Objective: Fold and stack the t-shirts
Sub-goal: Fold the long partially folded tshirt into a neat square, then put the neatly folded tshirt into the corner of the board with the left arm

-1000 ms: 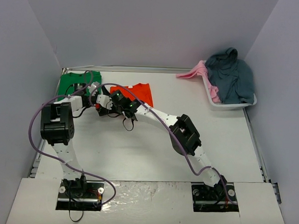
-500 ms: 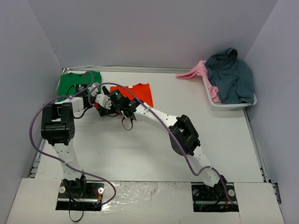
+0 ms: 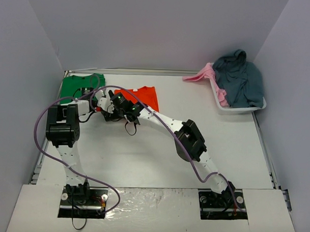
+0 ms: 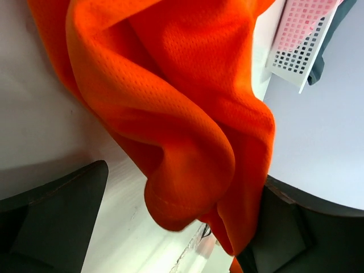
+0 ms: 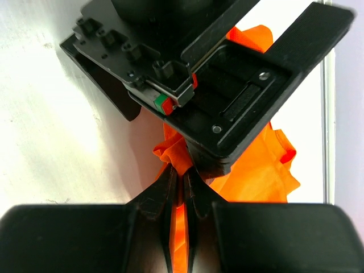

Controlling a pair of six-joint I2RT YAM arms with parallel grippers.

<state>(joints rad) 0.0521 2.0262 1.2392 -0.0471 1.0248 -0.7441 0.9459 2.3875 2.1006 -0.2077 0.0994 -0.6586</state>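
My left gripper grabs the orange t-shirt (image 3: 145, 97) by its bunched edge (image 3: 98, 109) facing the green t-shirt next, to draw the orange t-shirt across and stack it.
The orange t-shirt (image 3: 145, 97) lies at the back middle of the table, its left edge bunched up where both grippers meet. My right gripper (image 5: 181, 170) is shut on a pinch of that orange cloth (image 5: 256, 170); in the top view this gripper (image 3: 109, 108) sits just left of the shirt. My left gripper (image 3: 97, 101) is open. A hanging fold of the orange t-shirt (image 4: 187, 125) falls between its wide-apart fingers (image 4: 57, 210), brushing the right-hand one. The green t-shirt (image 3: 77, 85) lies flat in the back left corner, partly behind the left arm.
A white basket (image 3: 237, 106) at the back right holds a grey-teal garment (image 3: 243, 78) and a pink one (image 3: 202, 74) spilling over its rim. Purple cables loop over both arms. Walls close in the table on three sides.
The left gripper has come down a little and moved slightly to the right; the right gripper has shifted slightly to the left, carrying the pinched orange edge with it. Neither gripper has changed its state.
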